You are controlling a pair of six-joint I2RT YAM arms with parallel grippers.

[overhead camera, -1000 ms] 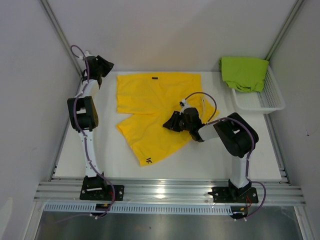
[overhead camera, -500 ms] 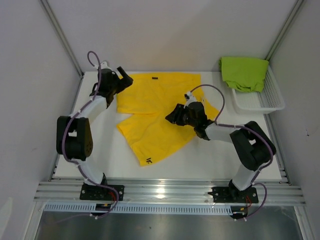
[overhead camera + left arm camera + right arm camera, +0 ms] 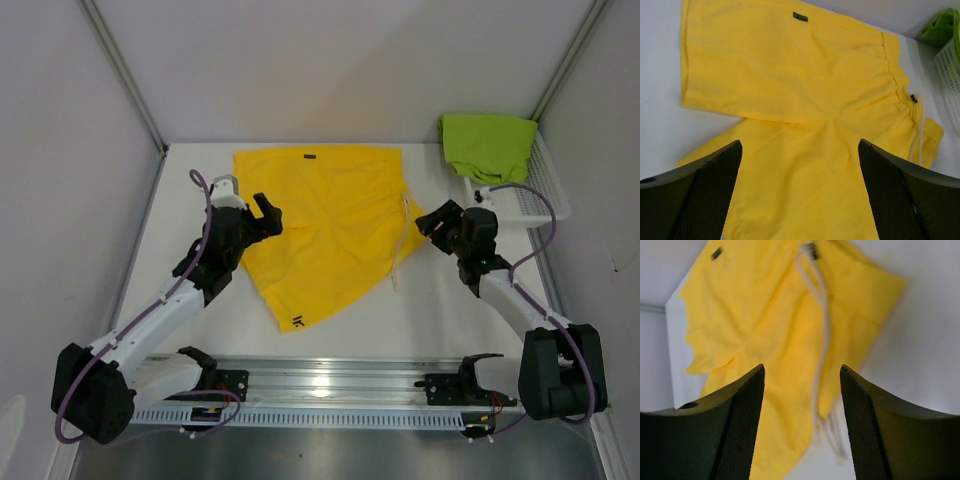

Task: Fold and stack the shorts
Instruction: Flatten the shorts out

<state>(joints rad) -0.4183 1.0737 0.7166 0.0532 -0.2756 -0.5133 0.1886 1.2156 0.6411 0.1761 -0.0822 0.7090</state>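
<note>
The robot should next grab the yellow shorts with its right gripper by the waistband corner beside the drawstring, which leaves the legs to the left gripper for folding.
The yellow shorts lie spread flat mid-table, their white drawstring trailing at the right edge. My left gripper hovers open over their left edge; in the left wrist view the gripper has only yellow shorts beneath it. My right gripper stands open just right of the waistband corner. In the right wrist view the gripper is empty, with the yellow shorts and drawstring ahead. The lime green shorts sit bunched in the basket.
A white mesh basket stands at the back right corner, also seen as the basket at the left wrist view's right edge. Grey walls close in the table on three sides. A metal rail runs along the near edge.
Both grippers opened wider. The left arm swung from the back left corner down to the shorts' left edge. The right gripper drew back rightward off the shorts.
</note>
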